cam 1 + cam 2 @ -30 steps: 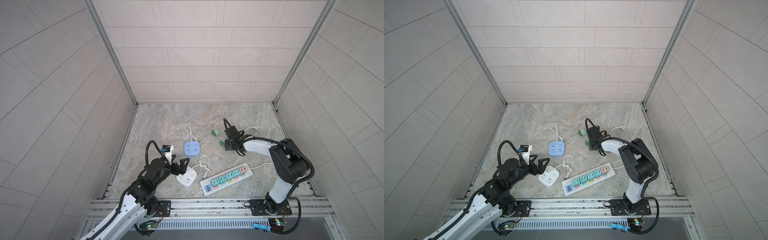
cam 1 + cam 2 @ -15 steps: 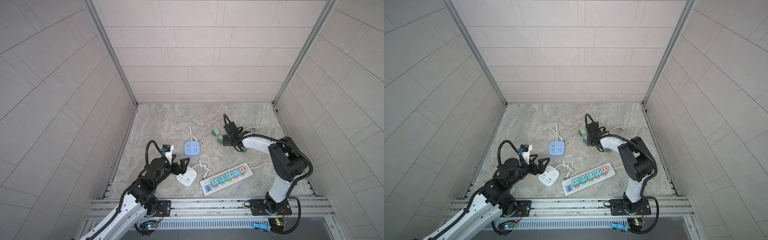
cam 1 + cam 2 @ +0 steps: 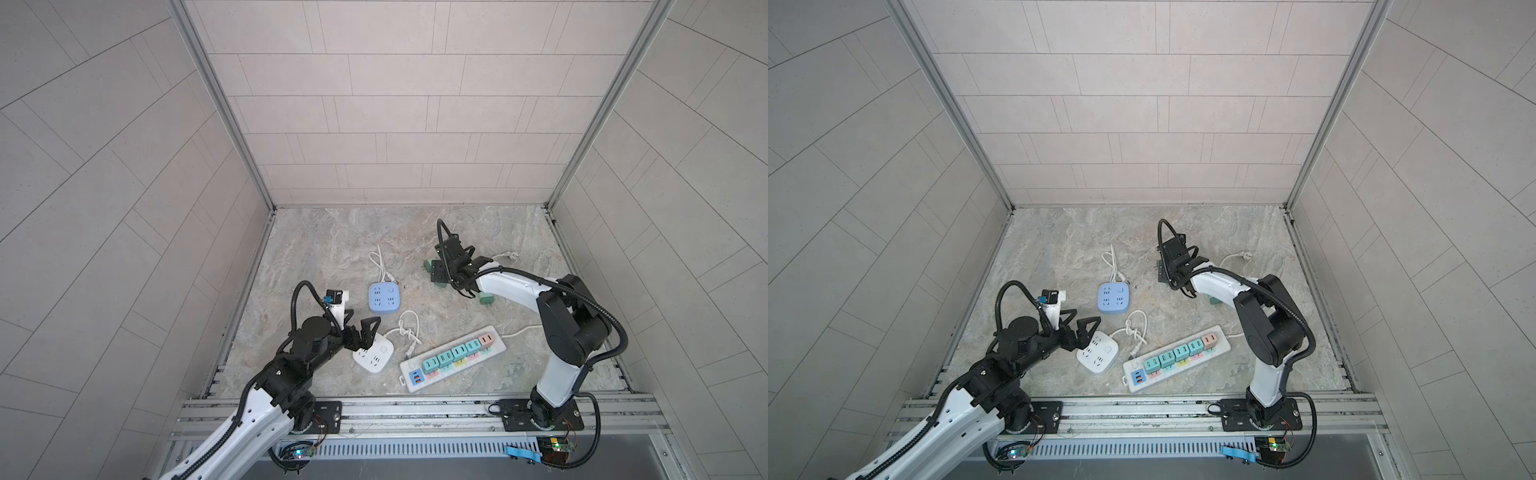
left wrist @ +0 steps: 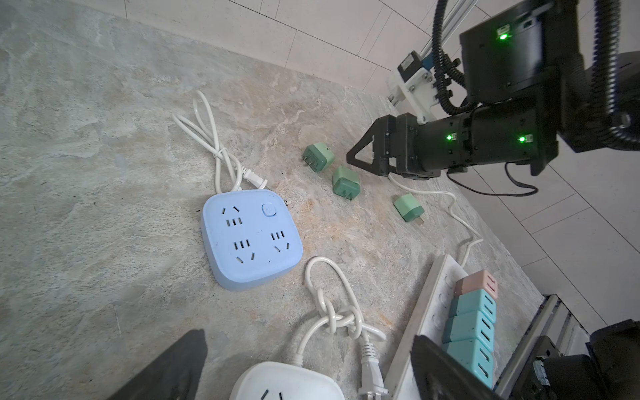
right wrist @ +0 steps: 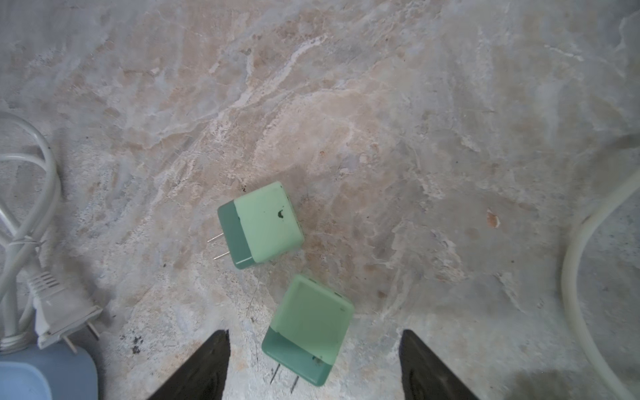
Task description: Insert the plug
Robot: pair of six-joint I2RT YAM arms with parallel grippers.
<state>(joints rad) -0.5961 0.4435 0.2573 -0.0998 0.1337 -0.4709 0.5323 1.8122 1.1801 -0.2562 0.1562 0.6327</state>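
The nearer green plug should be grabbed next by the right gripper at the sides of its prong end, so the opposite end of the plug stays free for the left gripper to grab and insert.
Two green plugs lie on the stone floor under my right gripper (image 5: 313, 367), which is open. The nearer green plug (image 5: 308, 332) sits between the spread fingers and touches neither; the farther one (image 5: 263, 225) lies beyond it. Both top views show the right gripper (image 3: 441, 272) (image 3: 1165, 272) low over this pair. A third green plug (image 3: 486, 298) lies beside the right forearm. The white power strip (image 3: 409, 368) carries several teal plugs and a pink one. My left gripper (image 3: 361, 328) (image 4: 304, 370) hangs open over the white socket cube (image 3: 374, 355), holding nothing.
A blue socket cube (image 3: 384, 296) lies mid-floor with its looped cord (image 3: 379, 266) behind it. The white cube's knotted cord (image 3: 409, 328) lies between cube and strip. The strip's cable (image 5: 581, 259) runs past the right gripper. Tiled walls enclose three sides.
My right gripper has shifted a little toward the back left over the green plugs, and its jaws have spread wider. The left arm has not moved.
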